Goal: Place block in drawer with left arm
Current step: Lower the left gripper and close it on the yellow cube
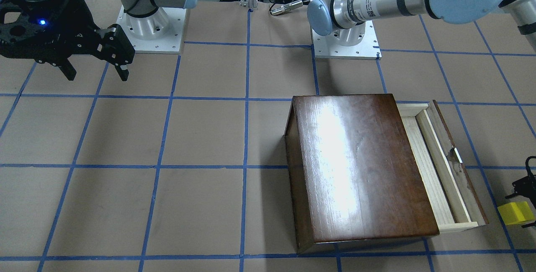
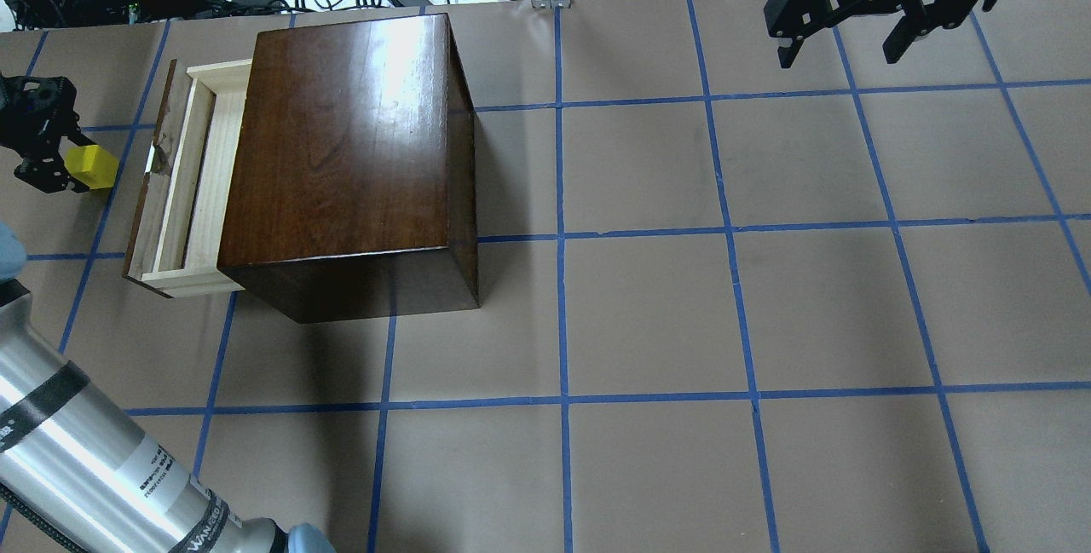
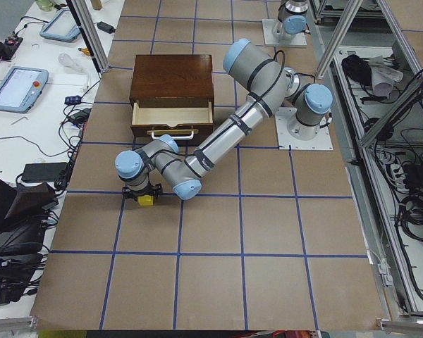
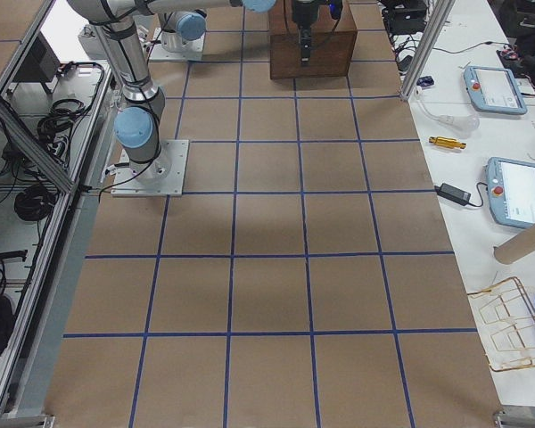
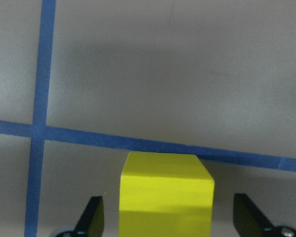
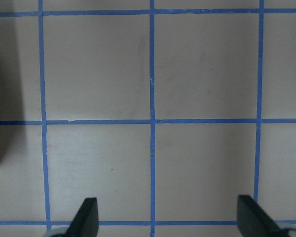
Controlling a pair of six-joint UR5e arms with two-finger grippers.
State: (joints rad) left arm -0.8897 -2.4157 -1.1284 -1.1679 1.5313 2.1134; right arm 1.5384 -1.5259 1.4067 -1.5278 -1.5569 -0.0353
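Note:
My left gripper grabs the block's opposite sides next, to place the yellow block in the drawer (image 1: 437,166).
The yellow block (image 5: 165,192) rests on the brown paper next to a blue tape line. My left gripper (image 5: 170,217) is open and straddles it, with a gap on each side between the block and the fingers (image 5: 93,217). In the overhead view the block (image 2: 94,168) and left gripper (image 2: 64,163) are at the far left, just outside the drawer's dark front. The drawer (image 2: 200,178) is pulled out of the dark wooden box (image 2: 349,152) and shows an empty pale tray. My right gripper (image 2: 844,46) is open and empty at the far right.
The box (image 1: 356,167) stands tall beside the drawer (image 1: 435,171). The drawer's metal pull (image 1: 455,154) faces the block (image 1: 516,212). Both arm bases (image 1: 150,33) are bolted at the robot's side. Cables and tools lie past the table's far edge.

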